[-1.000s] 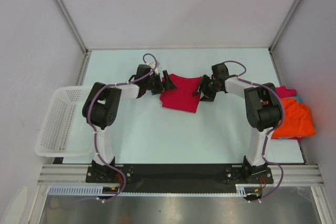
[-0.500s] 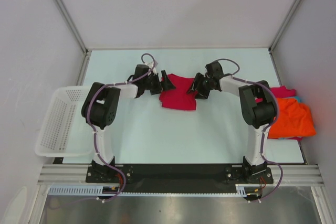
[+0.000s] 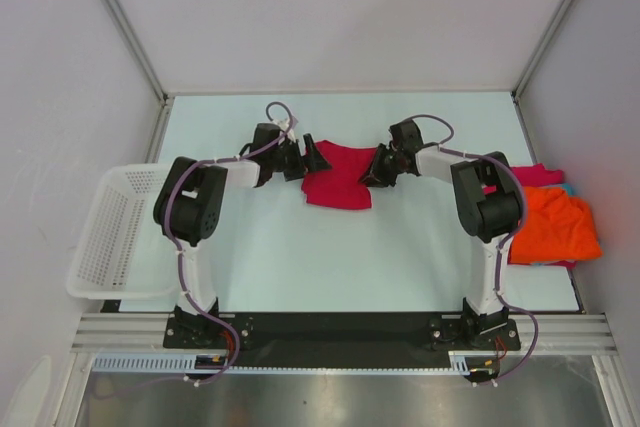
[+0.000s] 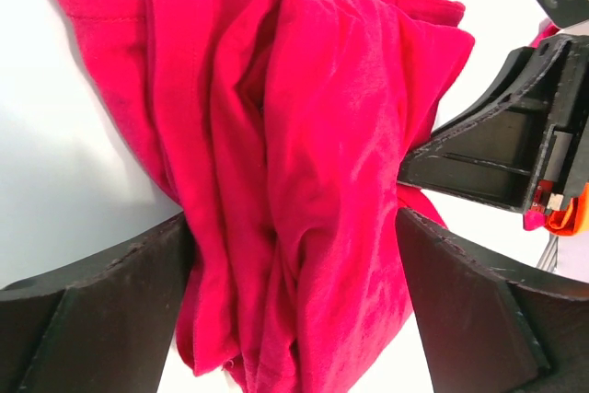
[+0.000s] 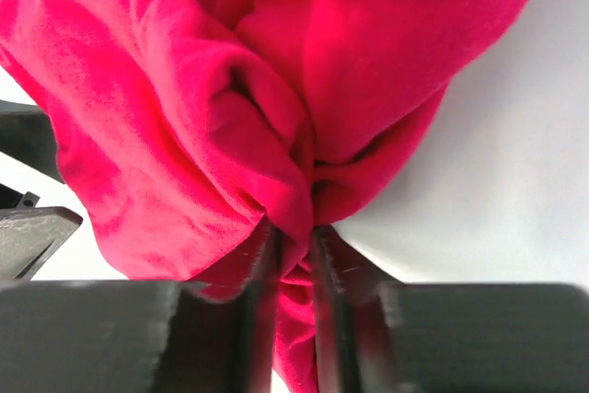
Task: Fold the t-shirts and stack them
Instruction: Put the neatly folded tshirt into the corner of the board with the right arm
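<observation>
The robot's left gripper next needs to grip the t-shirt's edge opposite the right gripper, so that both grippers can carry the crimson t-shirt [image 3: 338, 177] for stacking.
A crimson t-shirt [image 3: 338, 177] lies bunched on the table between both grippers. At its left edge my left gripper [image 3: 312, 157] is open. In the left wrist view its jaws [image 4: 290, 306] stand wide, with rumpled red cloth [image 4: 304, 135] filling the gap between them. My right gripper [image 3: 372, 169] is at the shirt's right edge. In the right wrist view it [image 5: 294, 260] is shut on a pinched fold of the crimson shirt [image 5: 184, 117]. Orange [image 3: 555, 227], magenta-pink [image 3: 545, 174] and teal [image 3: 567, 189] t-shirts lie heaped at the table's right edge.
A white lattice basket [image 3: 108, 237] hangs off the table's left edge. Grey walls and frame posts enclose the table on three sides. The right gripper's black body [image 4: 502, 149] shows in the left wrist view, just beyond the cloth.
The right gripper has moved left into the shirt's edge and shut on a fold. The shirt is bunched narrower. The left gripper has edged slightly outward, its jaws still wide.
</observation>
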